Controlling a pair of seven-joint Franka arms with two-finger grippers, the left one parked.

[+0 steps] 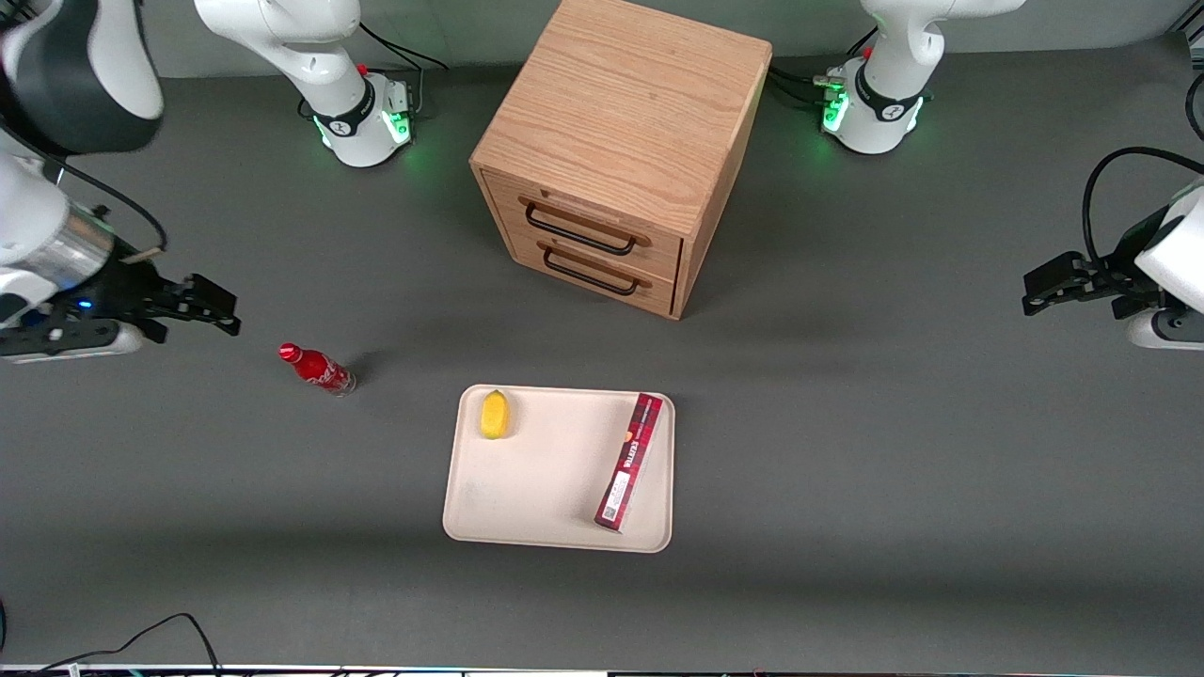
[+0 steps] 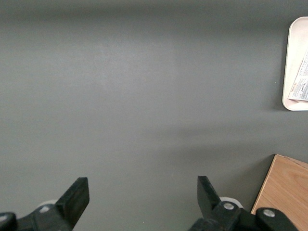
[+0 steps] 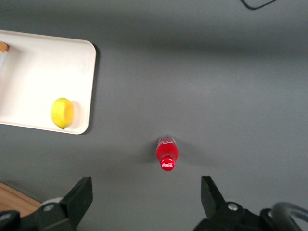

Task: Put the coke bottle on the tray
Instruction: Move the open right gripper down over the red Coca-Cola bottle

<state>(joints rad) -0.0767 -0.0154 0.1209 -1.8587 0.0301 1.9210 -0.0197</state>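
Next, my right gripper grabs the coke bottle by its red cap end (image 1: 292, 354), to place it on the tray (image 1: 546, 480).
The coke bottle (image 1: 317, 369) is small and red with a red cap. It stands upright on the grey table, apart from the tray and toward the working arm's end. In the right wrist view I look down on its cap (image 3: 167, 155). The beige tray (image 1: 546, 480) lies near the table's middle, nearer the front camera than the cabinet; one end shows in the right wrist view (image 3: 43, 67). My right gripper (image 1: 224, 312) is open and empty. It hovers above the table beside the bottle, slightly farther from the front camera. In its own view the gripper (image 3: 147, 192) has the bottle just ahead of its spread fingers.
A yellow lemon (image 1: 495, 414) and a long red box (image 1: 628, 461) lie on the tray; the lemon also shows in the right wrist view (image 3: 62, 113). A wooden drawer cabinet (image 1: 611, 141) stands farther from the front camera than the tray. A black cable (image 1: 141, 639) lies at the table's near edge.
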